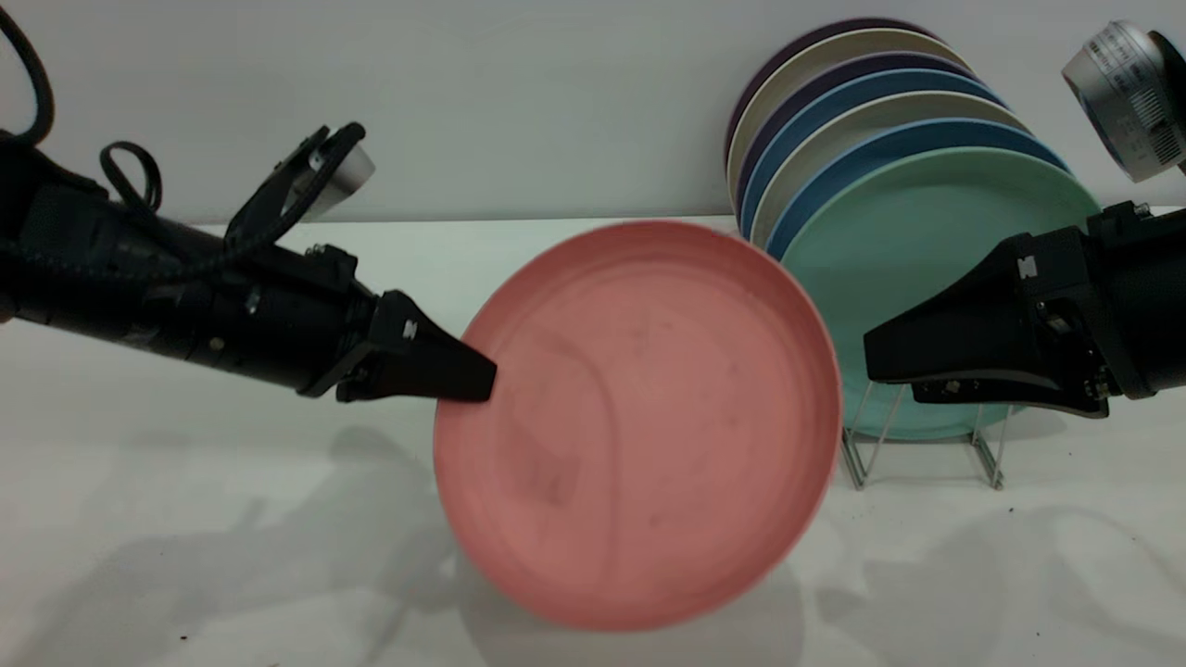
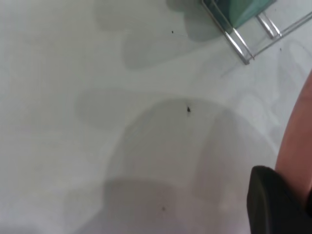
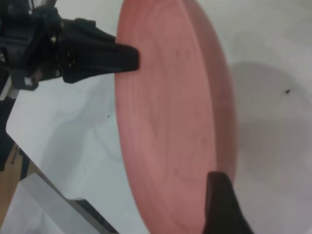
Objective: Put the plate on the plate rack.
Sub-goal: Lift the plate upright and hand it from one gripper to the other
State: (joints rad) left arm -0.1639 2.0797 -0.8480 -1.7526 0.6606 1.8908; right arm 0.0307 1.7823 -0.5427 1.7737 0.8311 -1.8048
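Observation:
Next, my right gripper reaches the salmon-pink plate and grips it by its free rim (image 1: 835, 383) to set it on the plate rack (image 1: 866, 454).
The salmon-pink plate (image 1: 639, 426) is held on edge, its face toward the exterior camera, left of the plate rack (image 1: 866, 454). My left gripper (image 1: 477, 380) is shut on the plate's left rim; in the left wrist view one black finger (image 2: 273, 204) lies against the pink rim (image 2: 297, 141). My right gripper (image 1: 889, 375) is open just right of the plate's right rim, in front of the teal plate, with a small gap to the pink plate. In the right wrist view one finger (image 3: 222, 204) shows before the plate (image 3: 170, 112).
The wire rack (image 2: 239, 41) at the back right holds several upright plates: a teal-green one (image 1: 927, 250) in front, blue, cream and purple ones (image 1: 834, 83) behind. A white wall runs close behind the table.

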